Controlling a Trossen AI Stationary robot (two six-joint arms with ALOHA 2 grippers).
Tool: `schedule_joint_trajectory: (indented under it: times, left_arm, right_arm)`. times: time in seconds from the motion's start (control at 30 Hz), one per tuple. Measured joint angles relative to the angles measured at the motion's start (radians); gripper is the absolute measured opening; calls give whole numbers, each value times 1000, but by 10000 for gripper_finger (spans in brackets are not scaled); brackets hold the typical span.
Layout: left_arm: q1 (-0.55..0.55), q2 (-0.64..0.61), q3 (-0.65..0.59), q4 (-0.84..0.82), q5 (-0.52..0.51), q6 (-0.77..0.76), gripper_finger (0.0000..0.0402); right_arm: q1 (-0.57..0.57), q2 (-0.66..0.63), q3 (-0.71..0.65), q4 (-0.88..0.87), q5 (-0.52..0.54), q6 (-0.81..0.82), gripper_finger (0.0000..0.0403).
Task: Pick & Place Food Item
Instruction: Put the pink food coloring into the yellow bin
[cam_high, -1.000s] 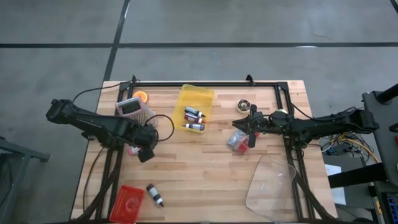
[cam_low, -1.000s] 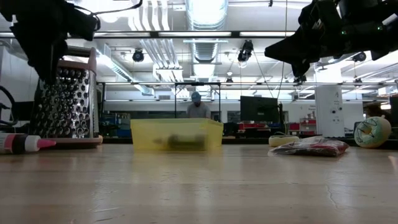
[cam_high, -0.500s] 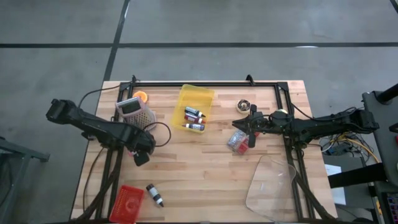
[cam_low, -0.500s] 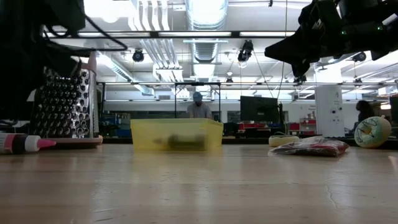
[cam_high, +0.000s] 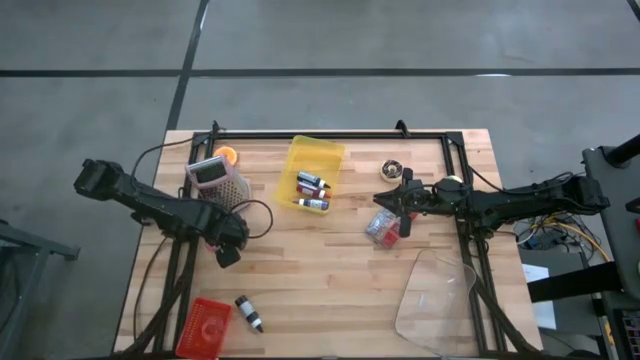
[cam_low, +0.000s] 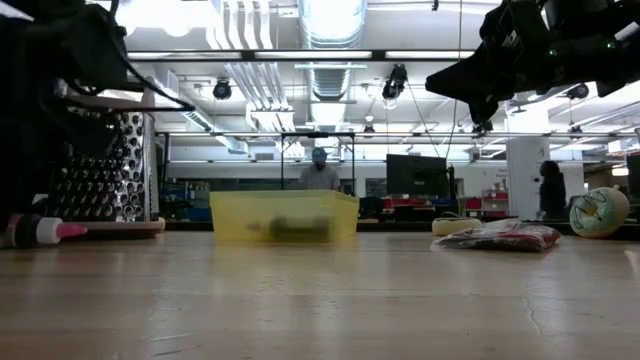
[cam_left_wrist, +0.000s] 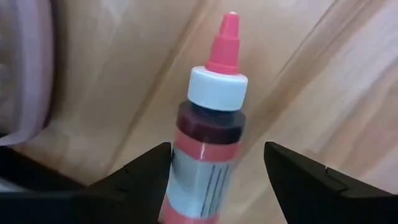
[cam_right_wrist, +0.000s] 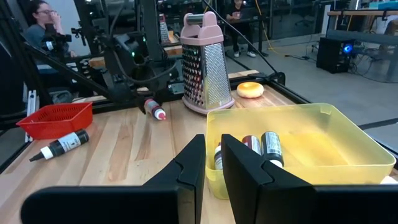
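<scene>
I will add the red bottle to those in the yellow bin, so my left gripper should next grab the red bottle by its labelled body (cam_left_wrist: 203, 165).
A red bottle (cam_left_wrist: 208, 143) with a white cap and pink nozzle lies on its side on the wooden table, beside the metal grater (cam_high: 212, 176). It also shows in the low view as the bottle (cam_low: 40, 231) at the far left. My left gripper (cam_left_wrist: 217, 149) points down over it and is open, one finger on each side of the bottle's body. From above, the left gripper (cam_high: 224, 247) hides the bottle. My right gripper (cam_high: 384, 199) is shut and hangs level above the table's right half, facing the yellow bin (cam_high: 318, 148), which holds several small bottles.
An orange round item (cam_high: 226, 155) lies behind the grater. A red basket (cam_high: 203, 327) and a black bottle (cam_high: 249, 313) sit near the front left. A red-and-clear packet (cam_high: 381, 226), a small toy doughnut with dark icing (cam_high: 392, 170) and a clear plastic lid (cam_high: 433, 300) occupy the right side.
My left gripper has come down over the red bottle, staying open, and now stands low around it. The bottle has not moved. My right arm has kept still.
</scene>
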Motion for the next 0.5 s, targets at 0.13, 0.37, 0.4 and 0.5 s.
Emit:
schedule_joint_trajectory:
  times: [0.13, 0.37, 0.4, 0.5]
  left_arm:
    - [0, 0, -49, 64, 0, 0, 259]
    - [0, 0, -66, 90, 7, -1, 259]
    - [0, 0, -67, 91, 8, -2, 259]
    - [0, 0, -70, 98, 10, -5, 255]
  right_arm:
    - [0, 0, 0, 0, 0, 0, 47]
    - [0, 0, 0, 0, 0, 0, 47]
    - [0, 0, 0, 0, 0, 0, 47]
    - [0, 0, 0, 0, 0, 0, 47]
